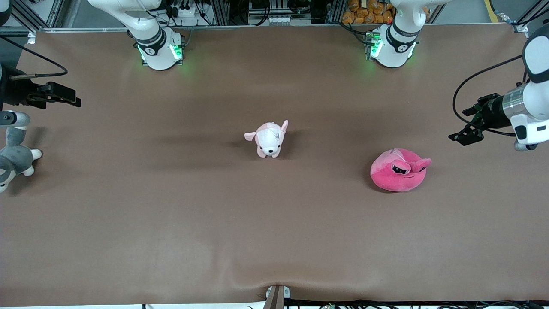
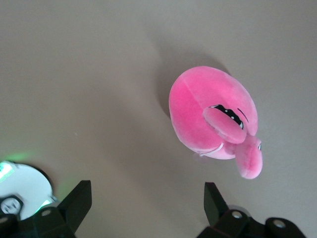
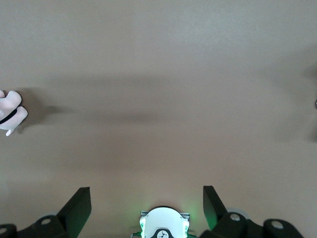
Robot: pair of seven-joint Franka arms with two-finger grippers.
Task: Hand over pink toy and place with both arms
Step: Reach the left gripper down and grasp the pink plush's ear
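Observation:
I will next hand over the pink toy, with my left gripper grabbing the round plush by its floppy ear (image 1: pixel 420 164).
The pink toy (image 1: pixel 401 169), a round hot-pink plush with squinting black eyes, lies on the brown table toward the left arm's end. It also shows in the left wrist view (image 2: pixel 213 114), ahead of the fingers and clear of them. My left gripper (image 1: pixel 469 128) hangs open and empty over the table's edge at the left arm's end, apart from the toy; in its wrist view (image 2: pixel 147 203) the jaws stand wide. My right gripper (image 1: pixel 64 96) is open and empty over the right arm's end of the table, also seen in its wrist view (image 3: pixel 147 203).
A small pale pink-and-white puppy plush (image 1: pixel 270 138) stands at the table's middle. A grey-and-white plush animal (image 1: pixel 13 161) lies at the right arm's end. A pale plush part (image 3: pixel 10 114) shows at the right wrist view's edge. The arm bases (image 1: pixel 158 51) (image 1: pixel 392 45) stand along the table's edge.

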